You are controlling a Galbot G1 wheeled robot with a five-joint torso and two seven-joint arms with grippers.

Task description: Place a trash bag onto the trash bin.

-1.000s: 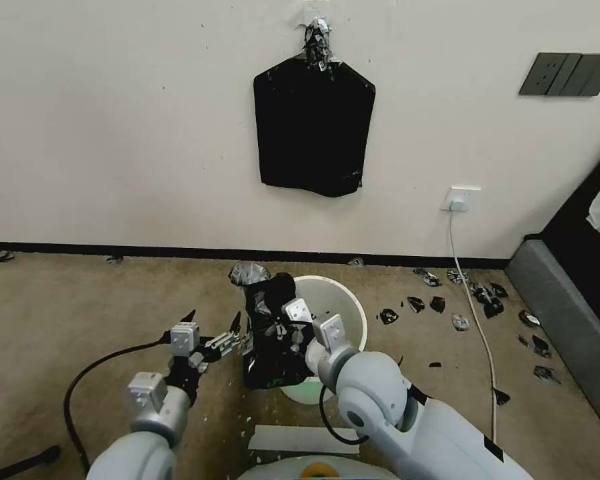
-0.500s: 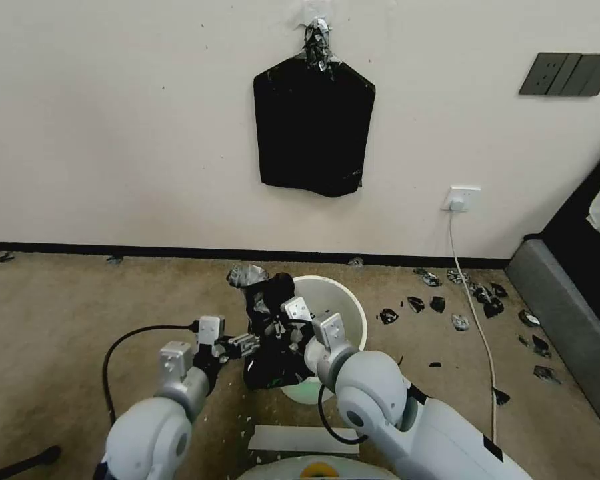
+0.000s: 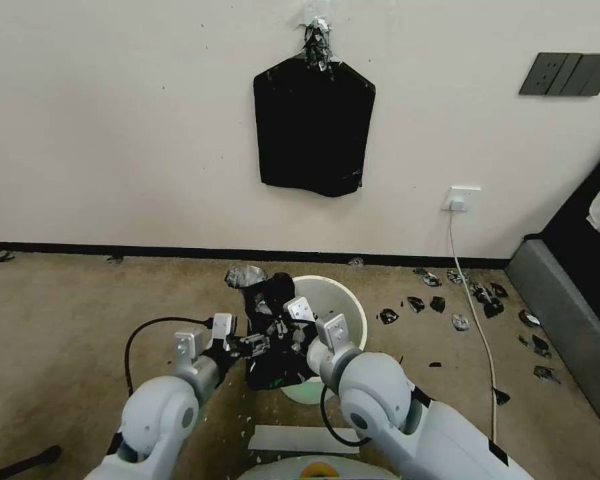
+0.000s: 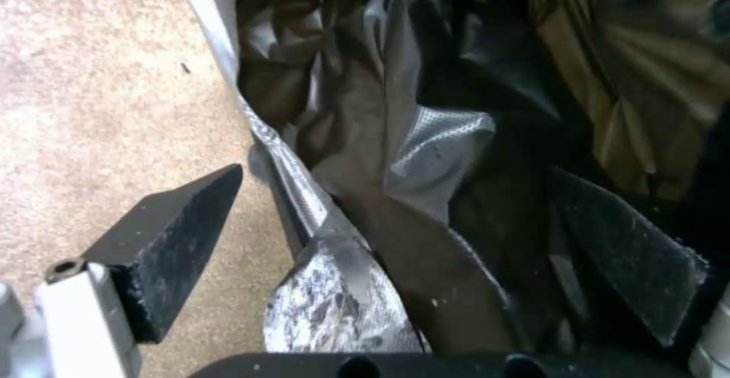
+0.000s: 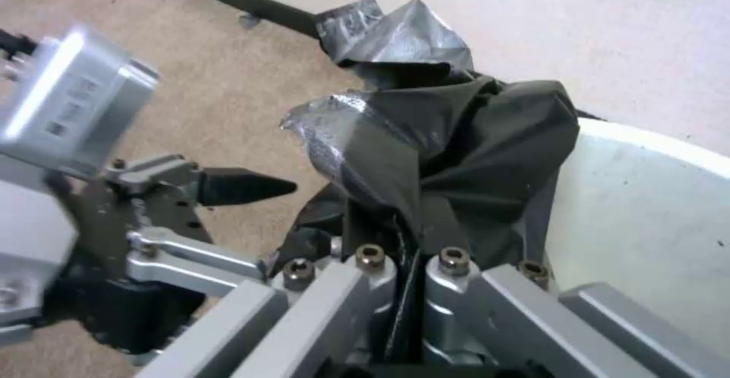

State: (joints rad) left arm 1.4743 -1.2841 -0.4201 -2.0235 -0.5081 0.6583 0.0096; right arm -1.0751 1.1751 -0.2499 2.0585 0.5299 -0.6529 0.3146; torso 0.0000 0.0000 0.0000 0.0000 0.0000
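Note:
The left gripper pinches the trash bag by its loose silvery edge next. That edge stands out along the trash bin's side while the trash bag's slack folds hang bunched together.
The trash bin (image 3: 343, 313) is a cream-white bucket standing on the carpet; its inner wall (image 5: 654, 218) shows in the right wrist view. The trash bag (image 3: 268, 313), black and crinkled, hangs bunched over the bin's left rim and down its outer side. My right gripper (image 3: 289, 331) is shut on the bag's gathered folds (image 5: 456, 150), its fingers (image 5: 449, 269) pressed together around the plastic. My left gripper (image 3: 260, 345) is open at the bag's left side. A fold of the bag (image 4: 396, 138) lies between its two spread fingers (image 4: 171, 241).
A flat black bag pack (image 3: 313, 133) hangs on the wall above. Torn black scraps (image 3: 447, 307) litter the carpet to the right, beside a white cable (image 3: 477, 320) and a grey furniture edge (image 3: 567, 327). A white strip (image 3: 303, 439) lies near my base.
My left arm has swung right, bringing its open gripper from the bare carpet up against the bag. The right gripper and the bag have hardly moved.

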